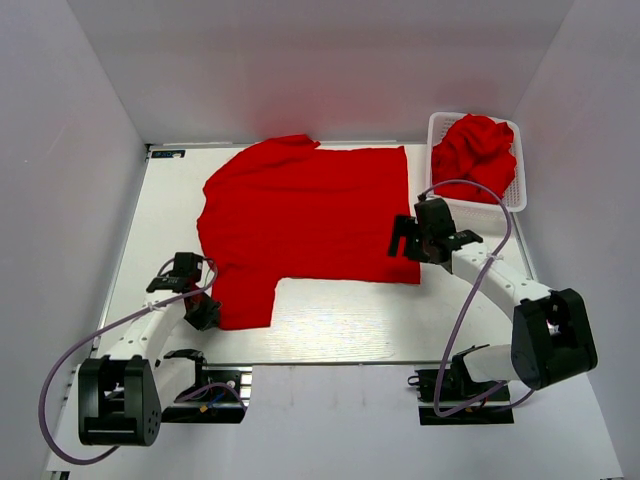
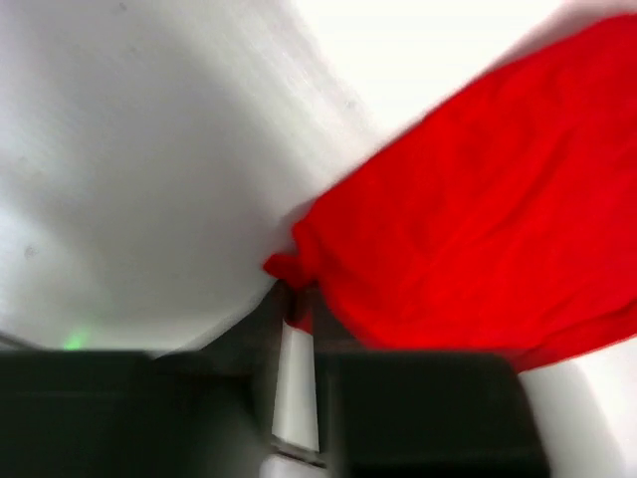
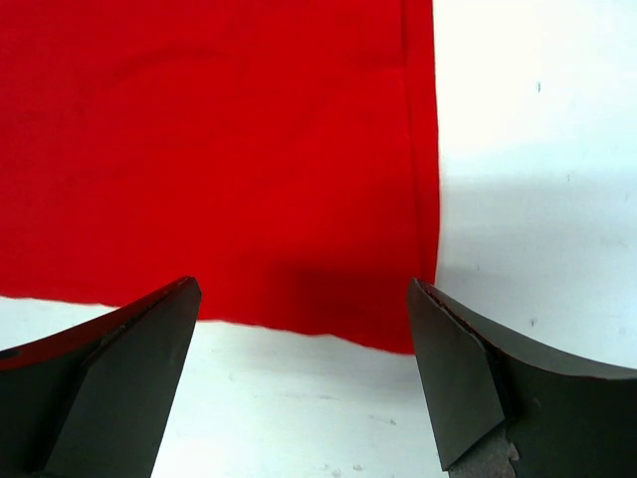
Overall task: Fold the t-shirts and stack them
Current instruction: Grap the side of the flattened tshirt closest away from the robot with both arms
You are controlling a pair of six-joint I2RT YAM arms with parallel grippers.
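Note:
The robot's right gripper will next grab the t-shirt's near hem corner [image 1: 415, 279] [image 3: 403, 339], opposite the sleeve that the left gripper holds, to fold that side of the t-shirt over.
A red t-shirt [image 1: 310, 215] lies spread flat on the white table, one sleeve [image 1: 245, 300] pointing toward the near edge. My left gripper [image 1: 204, 316] sits at that sleeve's left edge. In the left wrist view its jaws are pinched on a bunched bit of red cloth [image 2: 295, 269], and the left gripper [image 2: 297, 294] is shut on it. My right gripper [image 1: 405, 240] hovers over the shirt's near right hem corner [image 3: 413, 319]. The right gripper [image 3: 304, 289] stands wide open with nothing between its fingers. More red t-shirts [image 1: 478, 155] are heaped in a basket.
The white lattice basket [image 1: 517, 196] stands at the back right, beside the table's right edge. White walls close in the left, back and right sides. Bare table [image 1: 340, 325] shows between the shirt and the near edge.

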